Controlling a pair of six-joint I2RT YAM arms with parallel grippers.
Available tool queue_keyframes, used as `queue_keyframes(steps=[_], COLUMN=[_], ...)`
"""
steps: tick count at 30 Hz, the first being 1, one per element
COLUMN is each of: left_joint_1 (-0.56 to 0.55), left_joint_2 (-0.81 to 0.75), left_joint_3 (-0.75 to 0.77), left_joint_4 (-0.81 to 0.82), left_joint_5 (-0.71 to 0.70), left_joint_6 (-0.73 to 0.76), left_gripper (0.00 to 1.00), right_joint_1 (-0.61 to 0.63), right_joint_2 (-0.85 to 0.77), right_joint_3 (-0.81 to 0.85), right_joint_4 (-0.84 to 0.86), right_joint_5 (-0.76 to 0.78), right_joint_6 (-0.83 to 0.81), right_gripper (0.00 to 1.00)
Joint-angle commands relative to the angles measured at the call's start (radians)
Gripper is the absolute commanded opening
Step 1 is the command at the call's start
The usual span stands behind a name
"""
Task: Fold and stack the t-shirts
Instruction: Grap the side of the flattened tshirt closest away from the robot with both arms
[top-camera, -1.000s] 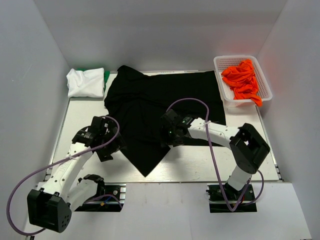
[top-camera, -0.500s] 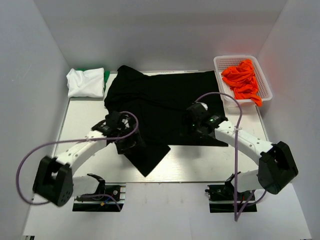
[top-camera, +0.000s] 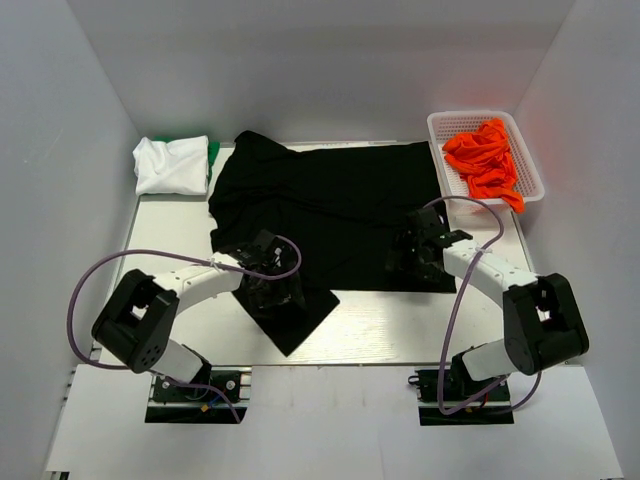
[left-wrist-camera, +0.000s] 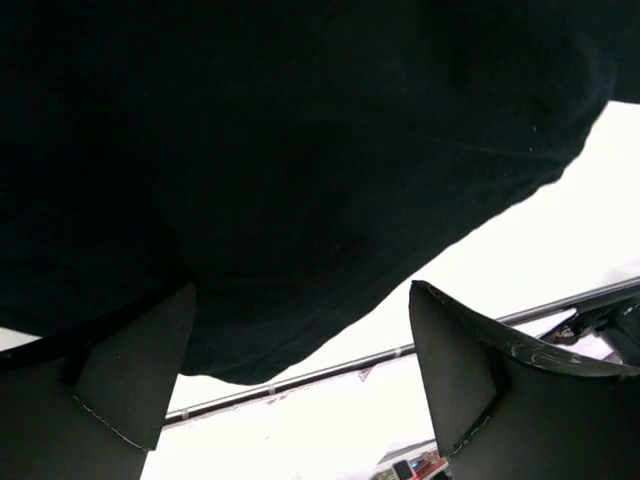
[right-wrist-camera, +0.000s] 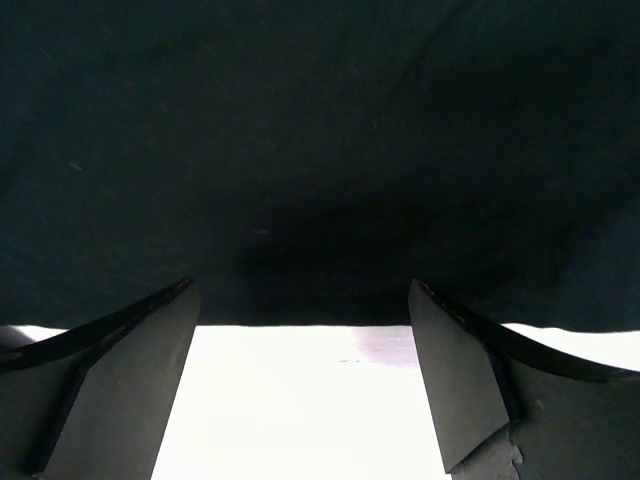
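The left gripper should next grab the black t-shirt (top-camera: 330, 200) by its protruding near flap (top-camera: 289, 338), at the flap's outer edge, to straighten the t-shirt and fold it inward.
The large black t-shirt (top-camera: 330, 200) lies spread over the middle of the table, with one corner pointing toward the near edge. My left gripper (top-camera: 274, 294) hovers over that near-left flap. It is open, with black cloth (left-wrist-camera: 300, 150) below the fingers (left-wrist-camera: 130, 390) and nothing between them. My right gripper (top-camera: 409, 257) is open above the shirt's near-right hem (right-wrist-camera: 300, 315), also holding nothing. A folded white t-shirt (top-camera: 170, 165) lies at the back left on a green one (top-camera: 213, 158). Orange t-shirts (top-camera: 485, 160) fill a basket.
The white plastic basket (top-camera: 533, 172) stands at the back right corner. Bare table (top-camera: 420, 325) shows between the black shirt's hem and the near rail (left-wrist-camera: 330, 365). White walls close in the left, back and right sides.
My right gripper has opened and swung right from the shirt's middle to its near-right hem. My left arm has moved right, onto the near-left flap.
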Motion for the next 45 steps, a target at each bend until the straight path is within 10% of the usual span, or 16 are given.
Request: queue_keyframes(steps=[1,17,24,35,45], left_joint_1=[-0.003,0.000,-0.041,-0.210,-0.228], left_joint_2=[0.043,-0.171,-0.320,-0.052,-0.007], left_joint_3=[-0.077,0.159,-0.087,-0.053,-0.135], left_joint_4=[-0.133,-0.544,-0.391,-0.298,-0.267], left_joint_5=[-0.129,-0.324,-0.028,-0.086,-0.126], left_joint_6=[-0.028,-0.096,-0.162,-0.174,-0.228], left_gripper=[0.99,0.99,0.99,0.94,0.36], right_joint_1=[-0.010,-0.018,-0.070,-0.179,-0.266], right_joint_2=[0.009,-0.192,-0.252,-0.315,-0.353], right_joint_3=[-0.055,-0.094,-0.084,-0.140,-0.146], right_joint_4=[0.060,0.015,-0.040,-0.072,-0.152], right_joint_5=[-0.070,-0.184,-0.087,-0.144,-0.081], right_joint_6=[-0.028,-0.071,0.012,0.003,-0.044], right_gripper=[0.90,0.90,0.90,0.90,0.90])
